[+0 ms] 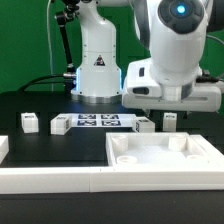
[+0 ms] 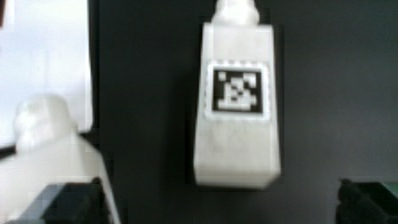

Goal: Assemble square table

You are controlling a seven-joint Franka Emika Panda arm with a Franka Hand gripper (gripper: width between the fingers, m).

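My gripper needs to move about 3 cm along the white leg toward its round end and about 2 cm down first and then close on the leg, because its fingers are above the leg and the dark tabletop shows between them.
The square tabletop slab (image 1: 165, 155) with a raised rim lies at the front on the exterior view's right. Four short white legs lie behind it: two on the left (image 1: 29, 121) (image 1: 59, 125) and two on the right (image 1: 146, 124) (image 1: 170, 120). My gripper (image 1: 148, 111) hangs just above the rightmost leg. In the wrist view that leg (image 2: 238, 110) lies lengthwise with its tag facing up. My gripper (image 2: 217, 205) is open, with dark fingertips (image 2: 63, 205) on either side near the leg's end, not touching it.
The marker board (image 1: 97, 121) lies between the leg pairs, in front of the robot base (image 1: 97, 70). A long white border bar (image 1: 60, 180) runs along the front. Another blurred white part (image 2: 45, 135) lies close beside the left finger in the wrist view.
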